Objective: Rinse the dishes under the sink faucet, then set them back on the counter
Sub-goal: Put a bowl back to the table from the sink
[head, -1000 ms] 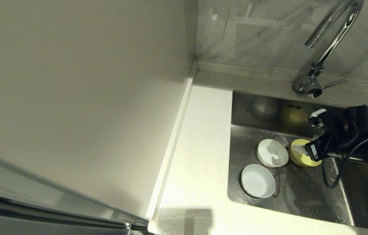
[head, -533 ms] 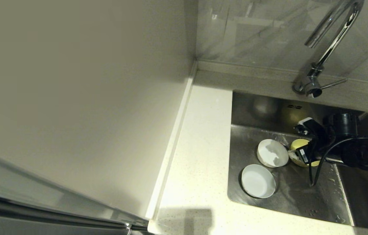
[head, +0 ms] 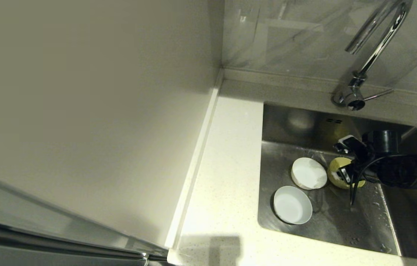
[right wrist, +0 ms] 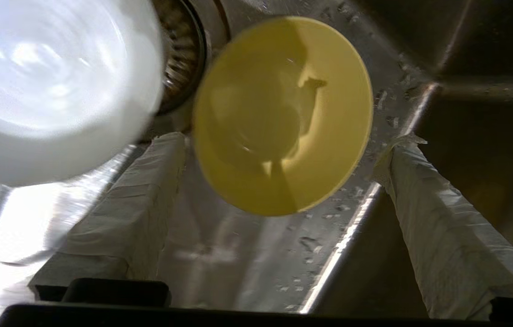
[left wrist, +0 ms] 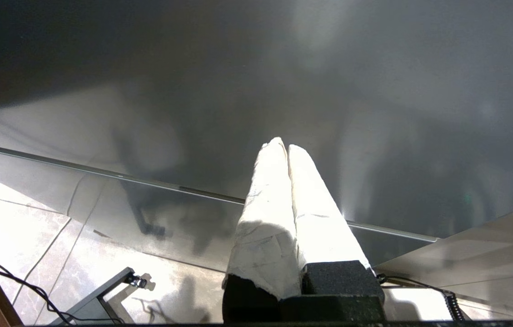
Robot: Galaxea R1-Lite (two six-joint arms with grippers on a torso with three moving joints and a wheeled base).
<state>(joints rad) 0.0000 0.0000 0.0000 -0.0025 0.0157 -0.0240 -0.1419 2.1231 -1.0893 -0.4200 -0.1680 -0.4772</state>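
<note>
The right gripper takes the yellow bowl by its rim [right wrist: 279, 213] next, where the bowl's side is thin, since its round opening [right wrist: 283, 115] opens wide.
Three bowls lie in the sink [head: 341, 225]: pale blue-grey [head: 292, 204] nearest the front, white [head: 308, 173] behind it, yellow [head: 335, 176] to its right, partly hidden by my right gripper [head: 342, 159]. In the right wrist view the right gripper [right wrist: 286, 141] is open. Its fingers [right wrist: 142, 204] stand on either side of the near edge of the yellow bowl [right wrist: 283, 104], without closing on it. The white bowl [right wrist: 52, 81] lies beside it over the drain strainer [right wrist: 182, 54]. The left gripper [left wrist: 283, 147] is shut on nothing, parked away from the sink.
The chrome faucet [head: 376, 44] rises behind the sink, its lever [head: 378, 95] pointing right; no water is running. The speckled counter [head: 226, 166] runs along the sink's left, bounded by a raised strip [head: 197, 159] and a cream wall panel [head: 90, 111]. Droplets dot the sink floor.
My right arm has dropped lower into the sink and shifted left, bringing the open gripper down around the yellow bowl. The bowls have not moved.
</note>
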